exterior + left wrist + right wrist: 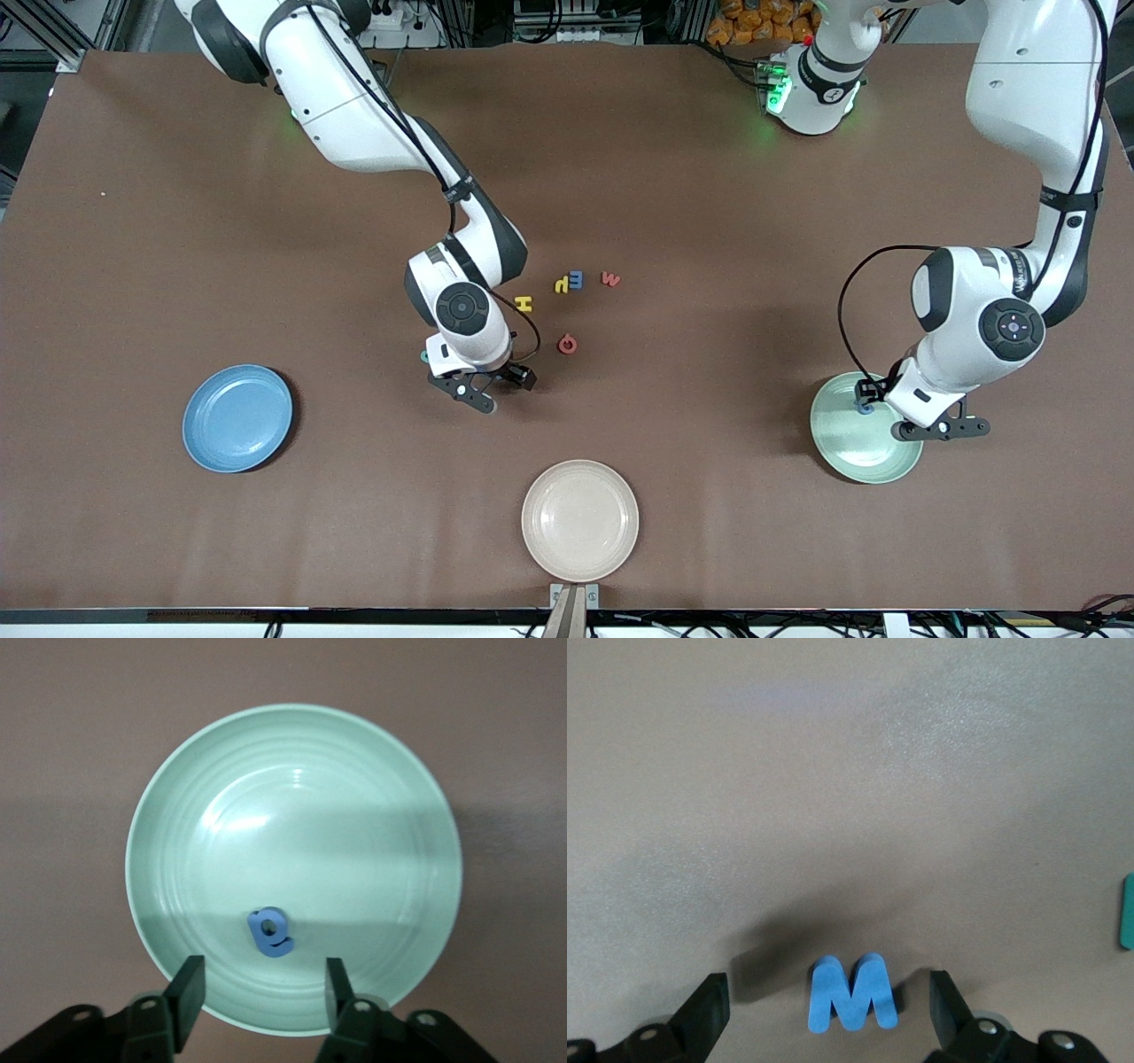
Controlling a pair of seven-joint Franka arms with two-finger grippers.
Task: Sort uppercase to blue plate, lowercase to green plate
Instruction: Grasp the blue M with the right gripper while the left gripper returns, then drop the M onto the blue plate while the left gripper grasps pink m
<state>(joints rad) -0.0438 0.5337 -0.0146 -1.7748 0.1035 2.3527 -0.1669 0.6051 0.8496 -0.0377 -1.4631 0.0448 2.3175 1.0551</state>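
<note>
My right fingers are on either side of the blue M and should close now to catch it.
My left gripper hangs open over the green plate. A blue e-like lowercase letter lies loose in that plate, free of the fingers. My right gripper is open and low over the table, and the blue M lies between its fingers, untouched. A teal letter peeks out beside that gripper. Yellow H, yellow h, a blue letter, red m and the red ring letter lie mid-table. The blue plate holds nothing.
A cream plate sits near the table's front edge, nearer the front camera than the letters. The blue plate is toward the right arm's end and the green plate toward the left arm's end.
</note>
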